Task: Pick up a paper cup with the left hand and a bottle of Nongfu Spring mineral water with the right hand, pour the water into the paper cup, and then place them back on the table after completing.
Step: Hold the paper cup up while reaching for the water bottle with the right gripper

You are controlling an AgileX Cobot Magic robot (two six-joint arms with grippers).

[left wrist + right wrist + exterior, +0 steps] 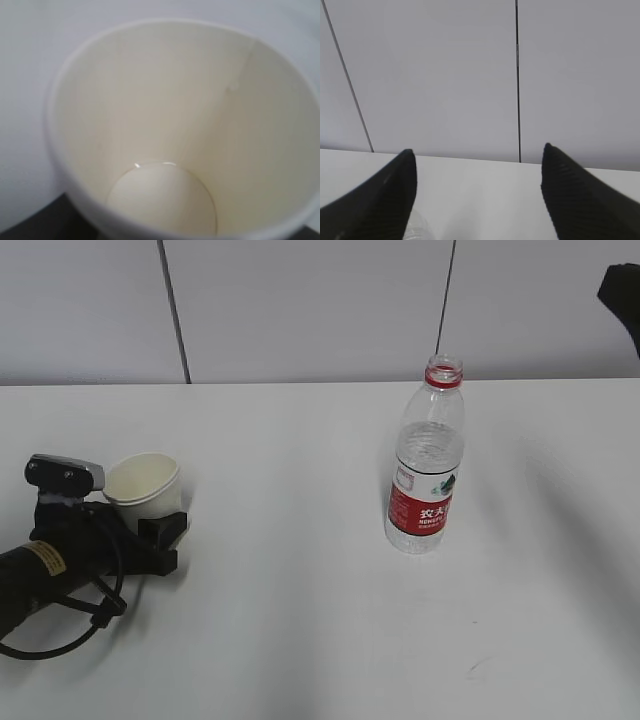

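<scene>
My right gripper needs to grab the bottle around its red label [419, 507] next, because the bottle is tall and its water [429, 448] fills the wide body below the bottle's top.
The white paper cup [143, 485] stands upright at the left of the table [300, 620], between the fingers of my left gripper [150, 520], which is shut on its lower part. In the left wrist view the cup [165, 100] fills the frame and a little clear water [160, 200] lies at its bottom. The uncapped Nongfu Spring bottle [427, 465], with a red label and partly filled, stands upright at centre right. My right gripper [478, 148] is open and empty, raised well clear of the bottle; only part of the right arm [622, 290] shows at the top right.
A pale panelled wall [300, 310] with dark seams runs behind the table's far edge. A bit of the clear bottle [417, 227] shows at the bottom left of the right wrist view. A black cable [90, 610] loops beside the left arm.
</scene>
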